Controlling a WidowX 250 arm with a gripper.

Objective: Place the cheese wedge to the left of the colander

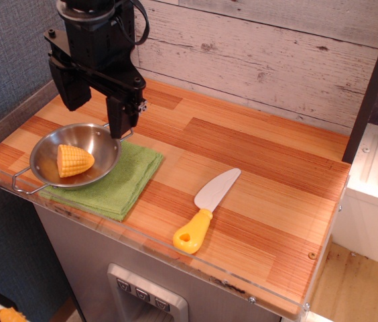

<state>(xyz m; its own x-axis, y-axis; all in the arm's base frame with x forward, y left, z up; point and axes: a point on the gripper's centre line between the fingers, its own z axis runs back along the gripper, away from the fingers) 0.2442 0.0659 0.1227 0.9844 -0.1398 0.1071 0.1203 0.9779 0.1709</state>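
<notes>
I need to grab the piece of corn [74, 161] by its ridged sides with my gripper next. Then I need to put the piece of corn down beside the colander [105, 142].
The piece of corn, a small yellow ridged chunk with a flat orange end, lies inside the colander [105, 142], a shiny steel bowl with thin wire loop handles. The colander sits on a green folded cloth [132, 181] at the left of the wooden counter. My black gripper [98, 111] hangs just above the colander's far rim. Its two fingers [123, 115] are spread wide apart and hold nothing.
A toy knife [206, 209] with a yellow handle and white blade lies on the counter to the right of the cloth. A clear plastic lip [175, 258] runs along the counter's front edge. A whitewashed plank wall [256, 60] stands behind.
</notes>
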